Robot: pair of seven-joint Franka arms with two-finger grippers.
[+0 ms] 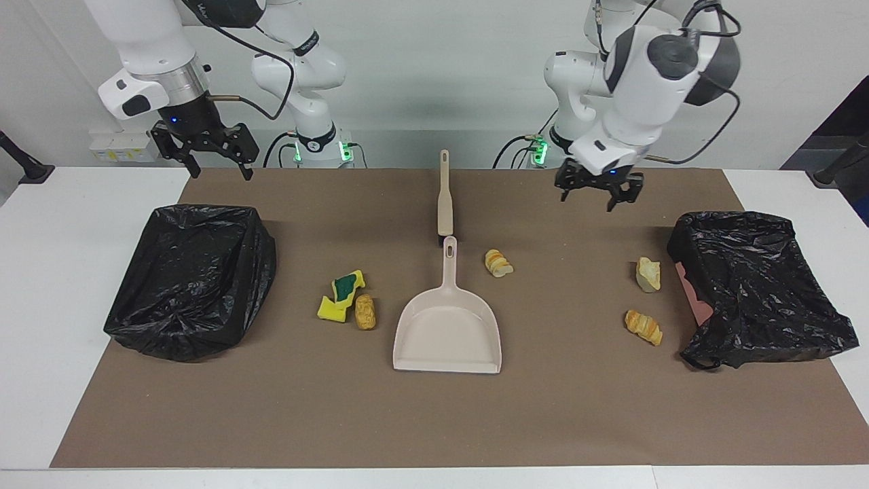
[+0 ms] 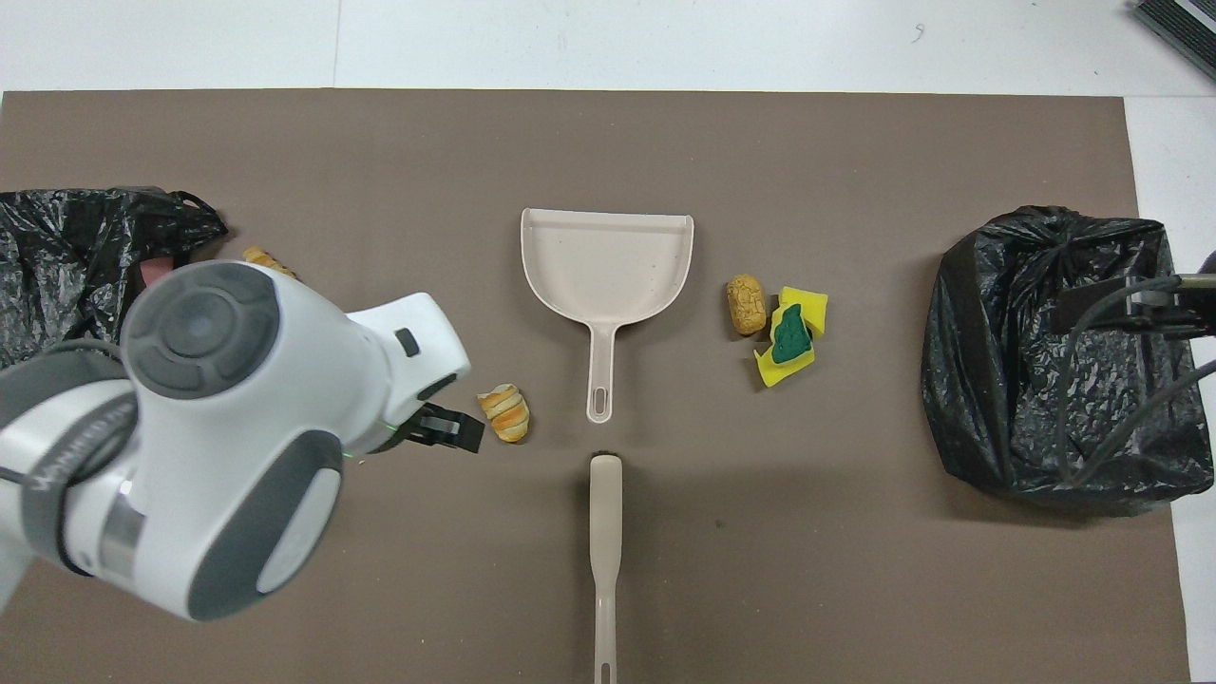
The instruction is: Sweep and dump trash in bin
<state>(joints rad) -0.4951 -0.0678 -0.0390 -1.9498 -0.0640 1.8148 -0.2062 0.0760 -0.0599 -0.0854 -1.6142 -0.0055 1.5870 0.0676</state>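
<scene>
My left gripper grabs the long beige brush by the handle's neck near its middle (image 2: 605,598) next to sweep, since its broad head (image 2: 606,513) is at one end.
The trash lies scattered on the brown mat (image 1: 434,421). A striped bread piece (image 1: 499,263) (image 2: 503,413) rests beside the beige dustpan's (image 1: 448,333) (image 2: 608,266) handle. Yellow sponge chunks (image 1: 341,295) (image 2: 790,337), one with a green face, touch a brown oval lump (image 1: 365,312) (image 2: 747,304). A pale bread chunk (image 1: 648,274) and a golden roll (image 1: 643,327) sit by the bin (image 1: 753,285) at the left arm's end. My left gripper (image 1: 599,200) hangs open and empty over bare mat between the brush (image 1: 445,197) (image 2: 605,541) and that bin. My right gripper (image 1: 204,166) waits open, raised by the other bin (image 1: 193,278) (image 2: 1054,351).
Both bins are lined with black bags and stand at the two ends of the mat. The brush lies in line with the dustpan's handle, nearer to the robots. In the overhead view the left arm covers the pale bread chunk and most of the golden roll.
</scene>
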